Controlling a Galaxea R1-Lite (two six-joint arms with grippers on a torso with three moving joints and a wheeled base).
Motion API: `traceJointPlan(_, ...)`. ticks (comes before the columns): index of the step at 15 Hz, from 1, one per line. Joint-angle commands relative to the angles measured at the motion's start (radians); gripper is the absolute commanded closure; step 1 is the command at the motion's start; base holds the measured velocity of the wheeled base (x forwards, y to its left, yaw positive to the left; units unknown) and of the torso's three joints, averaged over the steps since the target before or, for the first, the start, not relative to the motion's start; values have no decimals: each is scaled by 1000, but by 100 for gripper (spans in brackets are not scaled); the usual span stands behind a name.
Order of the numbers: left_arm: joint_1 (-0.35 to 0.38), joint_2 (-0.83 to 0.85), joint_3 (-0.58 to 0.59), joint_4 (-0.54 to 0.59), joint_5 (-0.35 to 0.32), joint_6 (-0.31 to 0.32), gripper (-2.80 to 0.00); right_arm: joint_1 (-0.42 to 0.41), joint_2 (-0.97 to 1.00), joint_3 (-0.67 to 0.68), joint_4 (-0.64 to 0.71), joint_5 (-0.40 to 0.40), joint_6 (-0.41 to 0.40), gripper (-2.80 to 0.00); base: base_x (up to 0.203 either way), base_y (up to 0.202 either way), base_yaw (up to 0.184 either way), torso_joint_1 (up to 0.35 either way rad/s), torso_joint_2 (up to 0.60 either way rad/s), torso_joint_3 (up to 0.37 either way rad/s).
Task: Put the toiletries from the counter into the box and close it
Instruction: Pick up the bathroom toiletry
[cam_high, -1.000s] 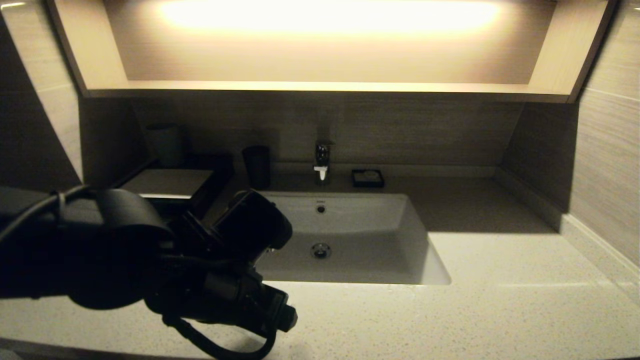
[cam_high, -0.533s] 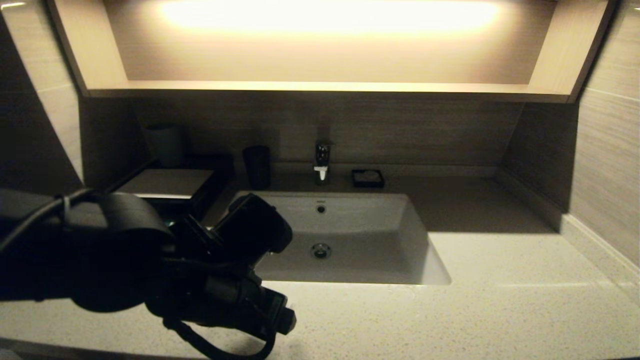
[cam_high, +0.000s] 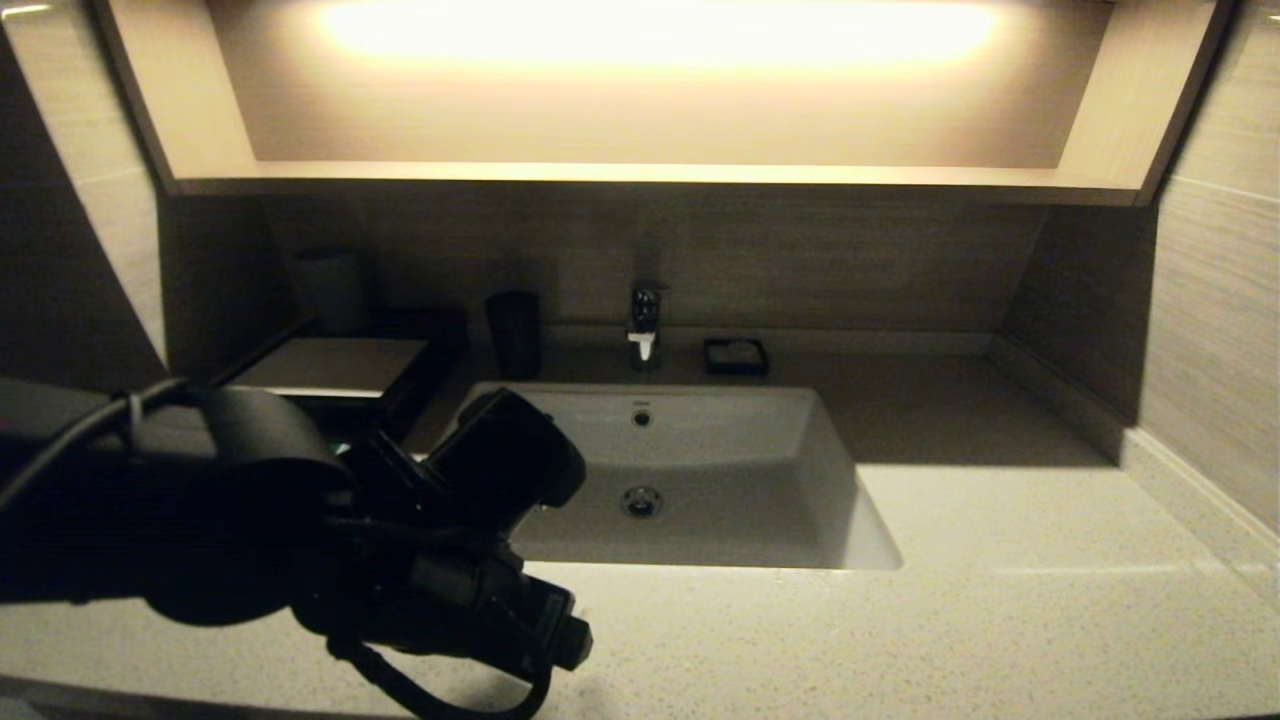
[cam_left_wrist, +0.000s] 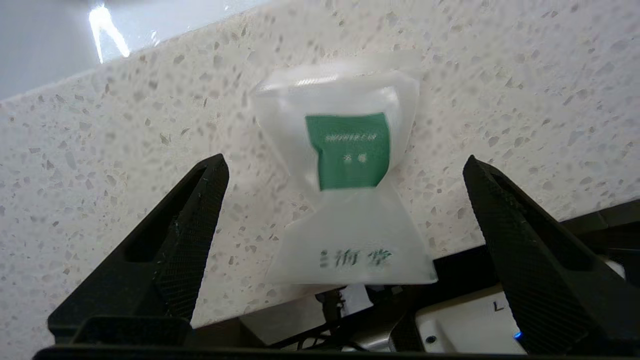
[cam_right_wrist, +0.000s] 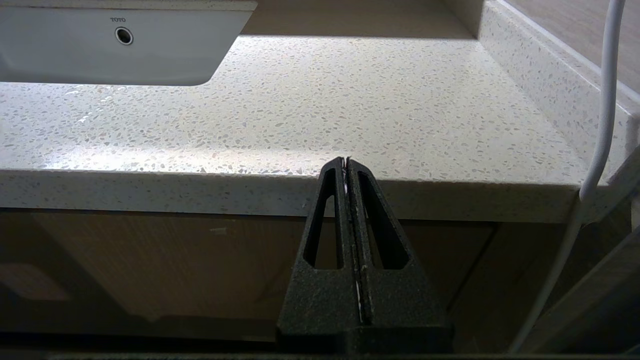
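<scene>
The pouch's narrow middle (cam_left_wrist: 355, 195), just below the green label (cam_left_wrist: 349, 150), has the fingers of my left gripper reaching down on both sides of it, so my left gripper will close.
An hourglass-shaped white translucent pouch (cam_left_wrist: 345, 175) with a green label lies on the speckled counter (cam_left_wrist: 100, 125), its near end overhanging the front edge. My left gripper (cam_left_wrist: 345, 161) is open above it, one finger (cam_left_wrist: 195, 200) on each side of the pouch and not touching it. In the head view my left arm (cam_high: 300, 510) hides the pouch. The black box (cam_high: 345, 365) with its pale top stands at the back left of the counter (cam_high: 1000, 600). The long slim packet is out of view. My right gripper (cam_right_wrist: 346, 162) is shut and empty, parked above the counter's front edge.
The white sink (cam_high: 700, 480) is inset in the middle, with the tap (cam_high: 645, 325) behind it. A dark cup (cam_high: 513, 333) and a small black soap dish (cam_high: 735, 356) stand at the back. A white cable (cam_right_wrist: 600, 125) hangs on the right.
My left arm has sunk slightly towards the counter's front left; in the last half second it hardly moves. The right arm has not moved.
</scene>
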Motion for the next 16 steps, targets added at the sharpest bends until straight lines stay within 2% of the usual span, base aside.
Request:
traceJointPlan(1, 0, 3, 3, -17, 0, -2, -280, 0, -1, 2, 0, 1, -1, 0, 0, 0, 0, 0, 0, 0)
traceJointPlan(8, -1, 5, 15, -31, 0, -4, -280, 0, 0, 2, 0, 1, -1, 0, 0, 0, 0, 0, 0, 0)
traceJointPlan(9, -1, 3, 15, -31, 0, -4, 0, 0, 1, 2, 0, 1, -1, 0, 0, 0, 0, 0, 0, 0)
traceJointPlan(16, 1, -6, 15, -31, 3, -4, 0, 0, 1, 2, 0, 1, -1, 0, 0, 0, 0, 0, 0, 0)
